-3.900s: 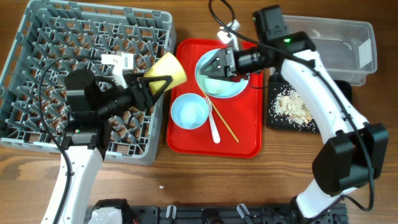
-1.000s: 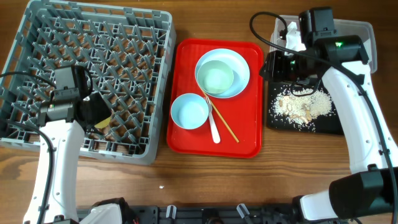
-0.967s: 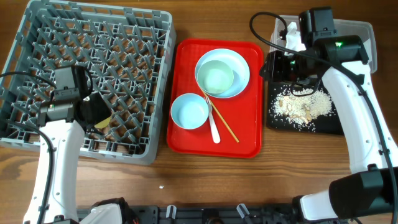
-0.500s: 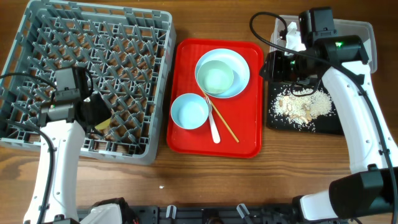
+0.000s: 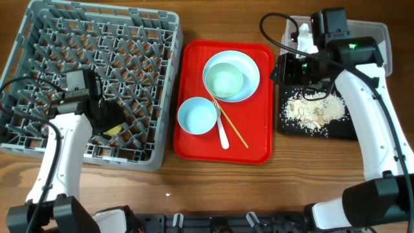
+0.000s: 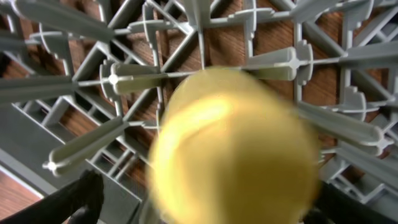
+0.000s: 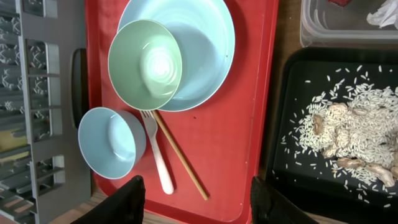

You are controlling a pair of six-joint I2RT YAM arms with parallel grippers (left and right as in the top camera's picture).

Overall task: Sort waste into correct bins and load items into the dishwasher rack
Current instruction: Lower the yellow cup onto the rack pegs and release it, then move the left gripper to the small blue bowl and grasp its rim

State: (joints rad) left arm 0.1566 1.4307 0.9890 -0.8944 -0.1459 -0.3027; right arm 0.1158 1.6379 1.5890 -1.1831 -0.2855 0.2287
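My left gripper grabs the second bowl by its rim on the fork side next, to tip it over onto the dishwasher rack (image 5: 39,39).
My left gripper (image 5: 103,120) hangs low over the front of the grey dishwasher rack (image 5: 39,39). In the left wrist view the yellow cup (image 6: 236,149) is blurred between my spread fingers (image 6: 84,199), with a gap on its left. The cup shows on the pegs (image 5: 114,129). My right gripper (image 5: 299,66) is open and empty above the black tray (image 5: 349,129), which holds food leftovers (image 5: 314,110). The plate (image 5: 251,65), one mint bowl (image 5: 225,81) on it, a second bowl (image 5: 197,115), the fork (image 5: 222,133) and the chopsticks (image 5: 233,128) lie on the red tray (image 5: 259,145).
The clear tub (image 5: 362,45) stands at the back right with the white scrap (image 5: 304,35) in it. A bit of red shows in the tub in the right wrist view (image 7: 339,2). Bare wooden table runs along the front.
My left gripper has shifted a little to the right over the rack, and the cup now sits loose between its fingers. The right arm has not moved in the last second.
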